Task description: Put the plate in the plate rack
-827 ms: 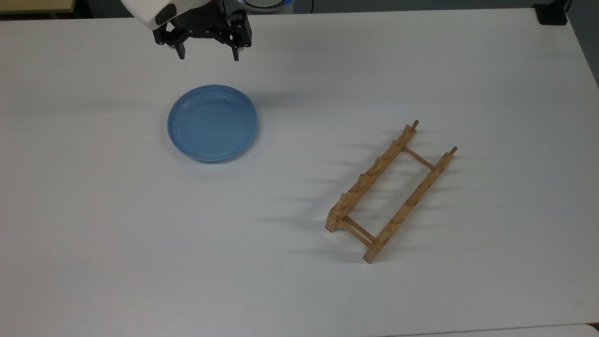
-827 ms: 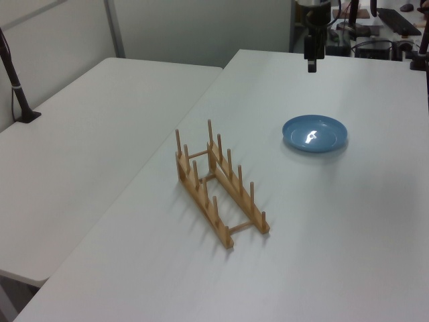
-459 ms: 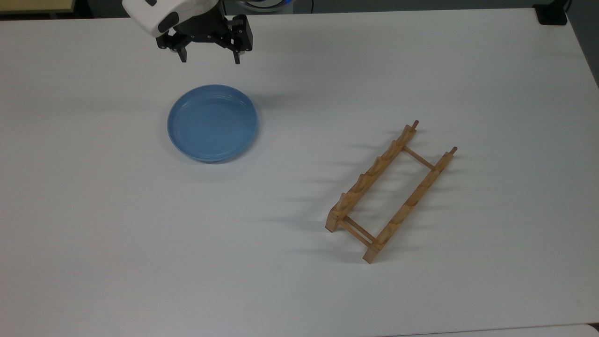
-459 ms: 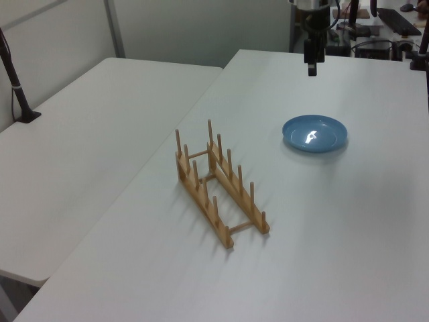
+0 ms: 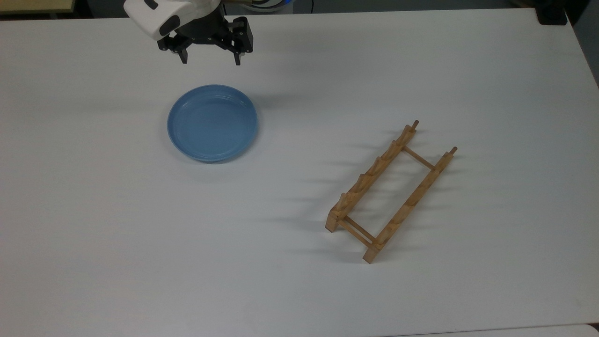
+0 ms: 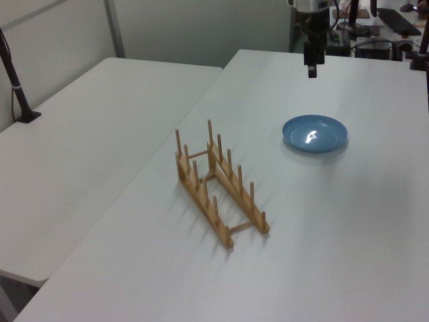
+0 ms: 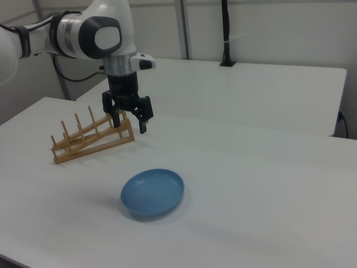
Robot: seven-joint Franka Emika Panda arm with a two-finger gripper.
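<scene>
Next, my gripper grabs the light-blue plate by its rim (image 6: 315, 117), to stand the plate between the pegs of the wooden rack.
The light-blue plate (image 5: 212, 122) lies flat and face up on the white table (image 5: 299, 281), also seen as the plate (image 6: 314, 133) and the plate (image 7: 153, 192). The wooden plate rack (image 5: 390, 191) stands apart from it toward the top view's lower right, with nothing in it; the plate rack (image 6: 218, 184) and plate rack (image 7: 92, 137) show its upright pegs. My gripper (image 5: 210, 60) hangs open and holds nothing, above the table just beyond the plate's far rim in the top view. The gripper (image 7: 130, 124) points down in the air.
A second white table (image 6: 87, 134) adjoins at the left view's left. A black post (image 6: 17, 87) stands on it. Dark equipment (image 6: 395, 27) sits past the table's far end in the left view.
The gripper has dropped a little. Plate and rack have not moved.
</scene>
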